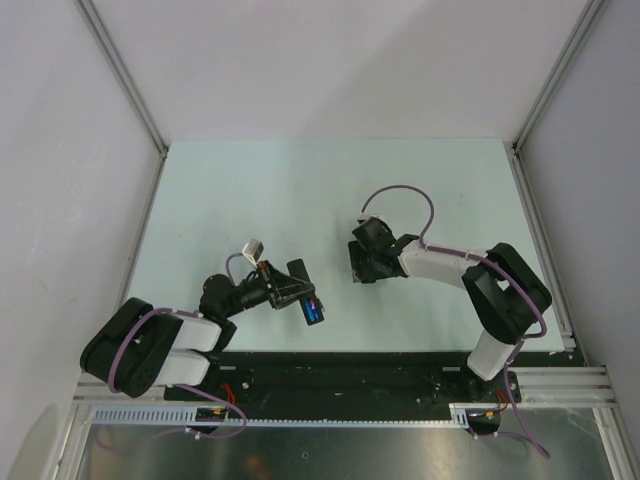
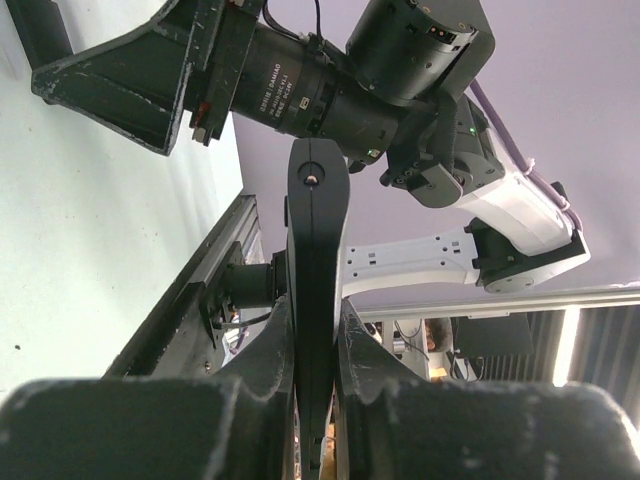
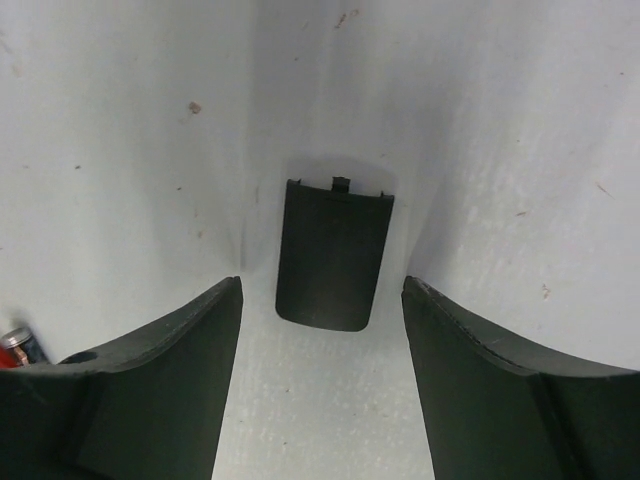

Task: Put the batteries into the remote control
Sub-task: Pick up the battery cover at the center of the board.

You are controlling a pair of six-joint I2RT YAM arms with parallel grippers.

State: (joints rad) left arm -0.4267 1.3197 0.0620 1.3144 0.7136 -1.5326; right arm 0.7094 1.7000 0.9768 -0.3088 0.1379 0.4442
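I should close my right gripper, because my fingers meet their shadows on the tabletop and the cover's lower sides are between them. Closing now would hold the cover.
My left gripper (image 1: 289, 291) is shut on the remote control (image 1: 303, 292), a slim black bar held above the table's near side. Bright blue batteries (image 1: 315, 312) show in the remote's near end. In the left wrist view the remote control (image 2: 317, 240) stands edge-on, clamped between the fingers of the left gripper (image 2: 315, 325). My right gripper (image 1: 361, 267) points down at mid-table, open. In the right wrist view the right gripper (image 3: 322, 290) straddles a small flat black cover (image 3: 333, 240) lying on the table, without touching it. A red and blue battery (image 3: 18, 345) peeks out beside the left finger.
The pale green table (image 1: 300, 190) has white walls at the back and both sides. A black mounting rail (image 1: 340, 375) runs along the near edge under both arm bases. The right arm's purple cable (image 1: 400, 195) loops above its wrist.
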